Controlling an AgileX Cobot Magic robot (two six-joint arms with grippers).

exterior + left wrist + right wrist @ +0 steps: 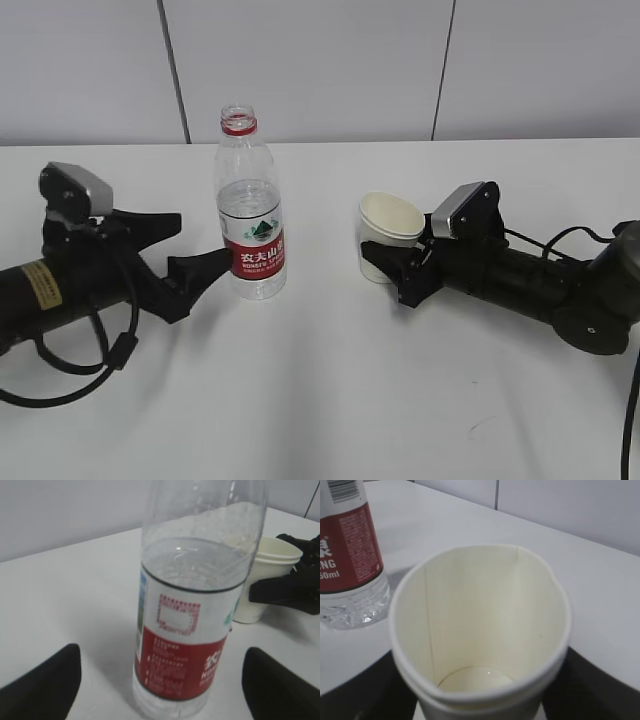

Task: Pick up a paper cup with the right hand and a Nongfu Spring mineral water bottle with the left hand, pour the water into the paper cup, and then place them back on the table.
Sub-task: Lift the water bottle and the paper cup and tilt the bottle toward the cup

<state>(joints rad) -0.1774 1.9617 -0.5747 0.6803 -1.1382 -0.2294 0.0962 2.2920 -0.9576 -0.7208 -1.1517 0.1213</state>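
The water (249,196) fills the lower part of the tall bottle up to just above its red-and-white label (255,241), so my left gripper should next grab the bottle around there to pour.
The Nongfu Spring mineral water bottle (250,215) stands upright and uncapped on the table (330,380), with water (249,200) reaching just above its red label. My left gripper (205,240) is open. Its black fingers (45,685) sit either side of the bottle's base (190,630), with white table showing in both gaps. The paper cup (390,225) stands to the bottle's right with its base down on the table (265,580). My right gripper (390,250) is shut on the cup's lower wall, and the rim (480,620) is slightly pinched. No water (477,677) lies in the cup's bottom.
A grey panelled wall (320,60) runs along the table's far edge. The left arm's black cable (60,370) loops over the near left of the table. Another cable (632,420) hangs at the right edge. A small dark scuff (487,425) marks the near right.
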